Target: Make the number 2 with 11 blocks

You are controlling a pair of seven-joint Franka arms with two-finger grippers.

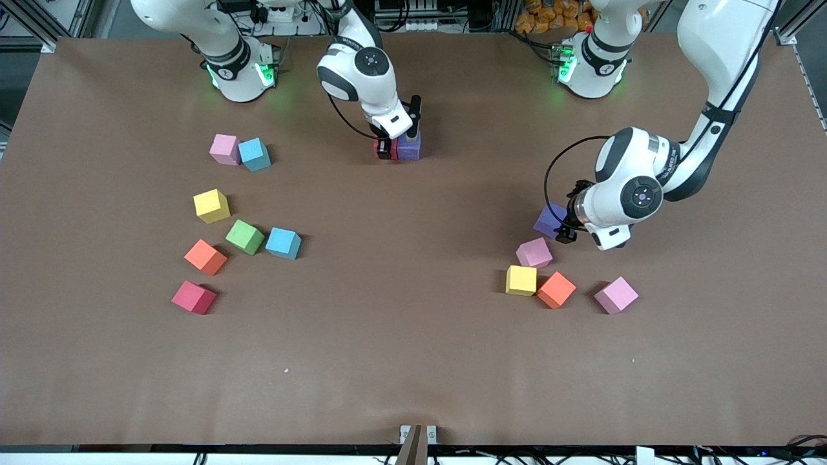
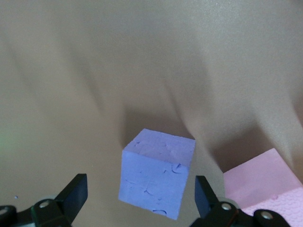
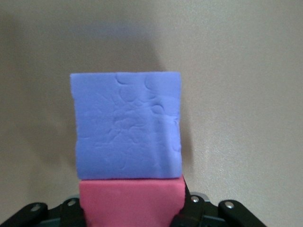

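Observation:
My fingers stop short of the second purple block's sides, so it is too early to close. My left gripper next moves down about 4 cm toward the block, then closes on it.
My right gripper (image 1: 386, 147) is shut on a red block (image 3: 131, 198) down at the table's middle, near the robots' bases. The red block presses flat against a purple block (image 1: 409, 146), seen close up as the purple block (image 3: 127, 125). These two stand side by side; a number 2 is not in view. My left gripper (image 1: 561, 226) is open, its fingers either side of a second purple block (image 2: 156, 177) without touching it. That purple block (image 1: 549, 219) sits on the table toward the left arm's end.
Near the left gripper lie a pink block (image 1: 534, 252), a yellow one (image 1: 521, 280), an orange one (image 1: 556, 289) and another pink one (image 1: 616, 294). Toward the right arm's end lie several loose blocks: pink (image 1: 225, 148), blue (image 1: 254, 154), yellow (image 1: 211, 205), green (image 1: 245, 236), blue (image 1: 283, 243), orange (image 1: 205, 257), red (image 1: 193, 297).

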